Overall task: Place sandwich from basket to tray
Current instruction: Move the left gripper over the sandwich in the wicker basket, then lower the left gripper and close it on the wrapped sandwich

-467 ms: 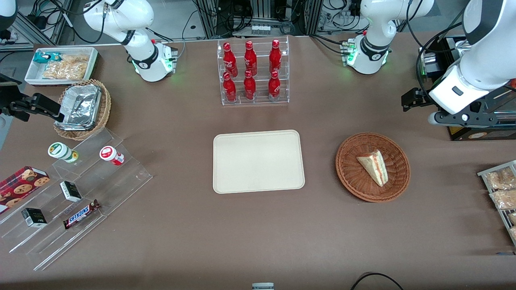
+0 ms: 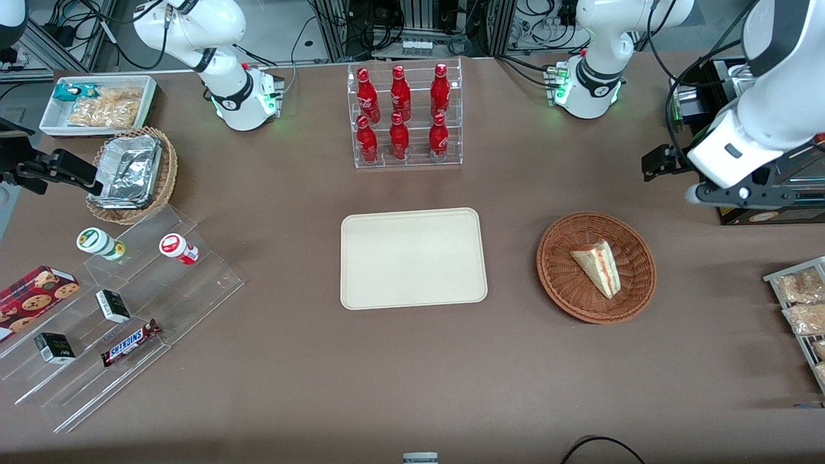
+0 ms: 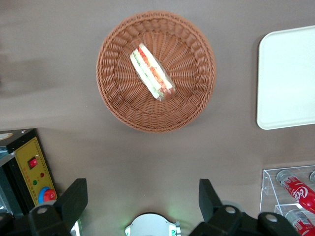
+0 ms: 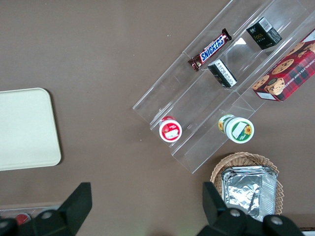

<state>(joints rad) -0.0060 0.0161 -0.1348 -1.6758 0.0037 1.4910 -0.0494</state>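
Observation:
My gripper grabs the sandwich by its gathered wrapper end (image 2: 581, 254) next, to move the sandwich onto the tray (image 2: 412, 258).
The sandwich (image 2: 598, 267), a pale wedge with red and green filling along its edge, lies in the round reddish-brown basket (image 2: 559, 283). The beige tray (image 2: 412, 258) sits bare beside the basket, toward the parked arm's end. My gripper (image 2: 731, 191) hangs high over the table, farther from the front camera than the basket and toward the working arm's end. The left wrist view looks down on the sandwich (image 3: 151, 72), the basket (image 3: 199, 93) and a part of the tray (image 3: 288, 78). My gripper (image 3: 141, 200) is open there, with only table and a white arm base showing between its fingers.
A clear rack of red bottles (image 2: 406, 116) stands farther from the front camera than the tray. A black box with a yellow panel (image 3: 29, 172) sits close to my gripper. Snack packets (image 2: 802, 303) lie at the working arm's end, and the arm's base (image 3: 150, 227) is nearby.
My gripper and its arm have shifted slightly. The sandwich, basket and tray have not moved.

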